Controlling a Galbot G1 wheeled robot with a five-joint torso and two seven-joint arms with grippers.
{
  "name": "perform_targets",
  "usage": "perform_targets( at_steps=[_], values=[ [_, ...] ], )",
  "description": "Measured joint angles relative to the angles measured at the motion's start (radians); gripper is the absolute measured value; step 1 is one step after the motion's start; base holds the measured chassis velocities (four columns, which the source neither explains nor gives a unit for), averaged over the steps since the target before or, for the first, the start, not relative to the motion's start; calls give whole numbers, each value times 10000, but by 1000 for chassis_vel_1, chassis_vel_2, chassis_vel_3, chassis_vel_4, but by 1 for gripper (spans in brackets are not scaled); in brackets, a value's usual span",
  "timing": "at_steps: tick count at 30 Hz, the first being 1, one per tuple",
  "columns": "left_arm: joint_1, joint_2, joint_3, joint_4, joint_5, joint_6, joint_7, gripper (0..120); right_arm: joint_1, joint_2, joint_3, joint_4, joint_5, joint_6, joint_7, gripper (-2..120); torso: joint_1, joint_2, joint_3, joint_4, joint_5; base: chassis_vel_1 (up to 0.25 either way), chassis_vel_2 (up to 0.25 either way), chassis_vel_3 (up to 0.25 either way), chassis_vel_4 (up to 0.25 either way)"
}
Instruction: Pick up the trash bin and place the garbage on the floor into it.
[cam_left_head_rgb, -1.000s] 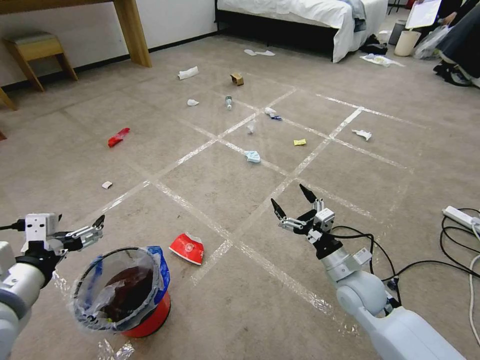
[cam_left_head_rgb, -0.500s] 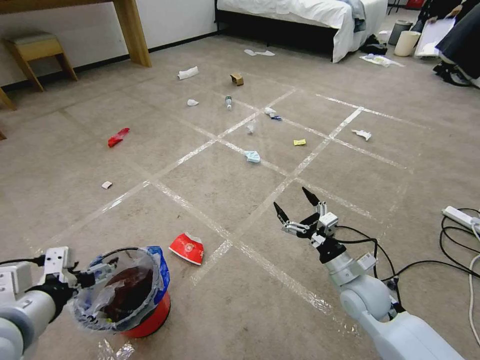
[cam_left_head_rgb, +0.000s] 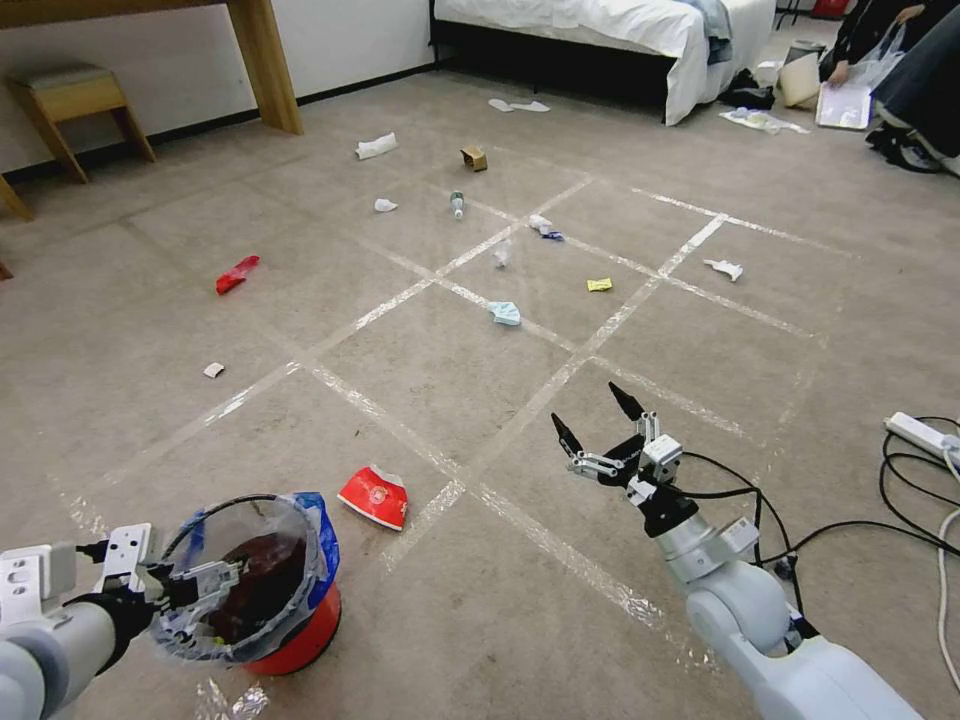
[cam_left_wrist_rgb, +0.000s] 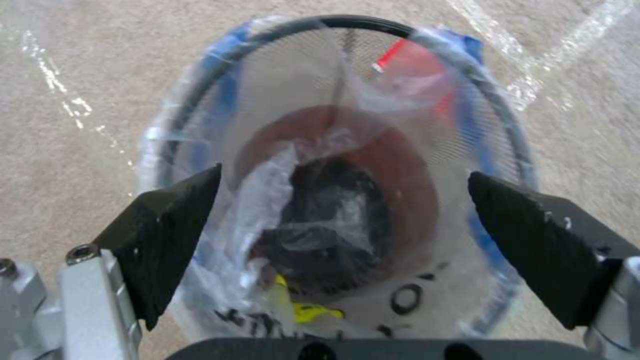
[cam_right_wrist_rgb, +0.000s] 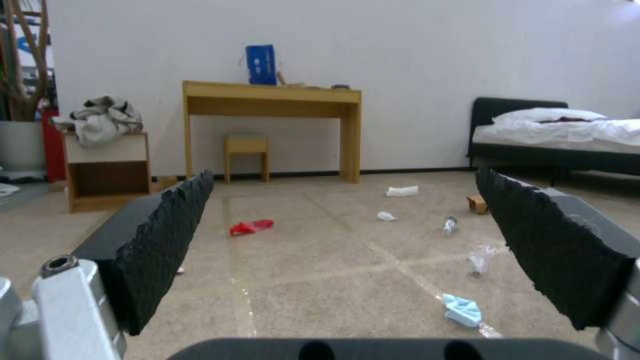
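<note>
Next, my left gripper grabs the trash bin by its lined rim (cam_left_head_rgb: 178, 535), which leaves the trash bin's opening (cam_left_head_rgb: 254, 558) free for the garbage.
The red-orange trash bin (cam_left_head_rgb: 300, 635) with its clear liner stands on the carpeted floor (cam_left_head_rgb: 430, 390) at the near left. My left gripper (cam_left_head_rgb: 205, 600) is open at the bin's near rim; in the left wrist view its fingers (cam_left_wrist_rgb: 167, 235) straddle the bin's mouth (cam_left_wrist_rgb: 353, 22). My right gripper (cam_left_head_rgb: 590, 415) hangs open above the tape grid, holding nothing. Garbage lies scattered: a crushed red-white bowl (cam_left_head_rgb: 375, 495) beside the bin, a red wrapper (cam_left_head_rgb: 237, 273), a blue crumpled piece (cam_left_head_rgb: 505, 313), a yellow scrap (cam_left_head_rgb: 599, 285), a small bottle (cam_left_head_rgb: 457, 204), a brown carton (cam_left_head_rgb: 474, 157) and white tissues (cam_left_head_rgb: 376, 146).
A power strip (cam_left_head_rgb: 920, 432) and black cables lie on the carpet at the right. A bed (cam_left_head_rgb: 600, 25) stands at the back, a wooden desk leg (cam_left_head_rgb: 265, 65) and a stool (cam_left_head_rgb: 75, 95) at the back left.
My left gripper has come down and in from above-left of the bin to its near rim. The right arm has sunk and drawn back slightly, still open.
</note>
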Motion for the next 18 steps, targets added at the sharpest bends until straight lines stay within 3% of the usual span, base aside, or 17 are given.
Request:
perform_targets(
  at_steps=[8, 18],
  values=[
    [-9, 27, -76, 343, 441, -95, -3, 98, -106, -62, 169, -19, 20, 80, -64, 100, 0, 0, 0, 0, 0, 0, 0, 0, 0],
    [6, 83, -539, 404, 557, -121, -112, 98, -99, -32, 131, -75, 37, 105, -78, 100, 0, 0, 1, 0, 2, 0, 0, 0, 0]
  ],
)
